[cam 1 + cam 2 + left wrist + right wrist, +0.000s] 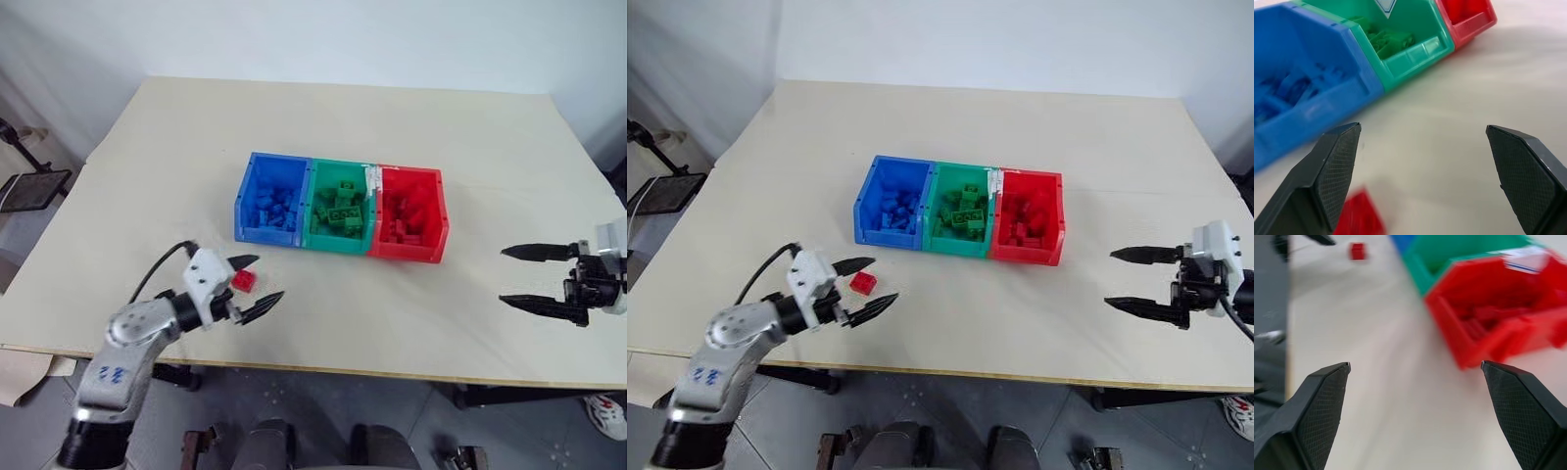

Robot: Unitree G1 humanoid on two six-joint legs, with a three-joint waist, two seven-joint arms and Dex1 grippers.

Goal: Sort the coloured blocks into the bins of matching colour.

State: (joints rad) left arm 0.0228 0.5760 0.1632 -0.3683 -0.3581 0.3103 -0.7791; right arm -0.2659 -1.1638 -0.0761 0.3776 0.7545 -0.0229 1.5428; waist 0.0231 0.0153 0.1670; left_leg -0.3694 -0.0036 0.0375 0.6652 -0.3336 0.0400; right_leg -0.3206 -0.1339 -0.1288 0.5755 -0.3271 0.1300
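Observation:
My left gripper lowers and only then closes on the block, since its fingers are still above the tabletop, short of the red block (243,281).
Three bins stand side by side mid-table: a blue bin (247,201), a green bin (315,196) and a red bin (439,217), each holding several blocks of its own colour. A single red block (243,281) lies on the table in front of the blue bin. My left gripper (252,284) is open, hovering near the front left edge with the red block showing between its fingers, and nothing is gripped. My right gripper (511,275) is open and empty at the right side of the table, pointing left toward the red bin.
The pale table (392,127) stretches behind and around the bins. A dark stand (29,186) sits off the table's left edge. The table's front edge runs just below both grippers.

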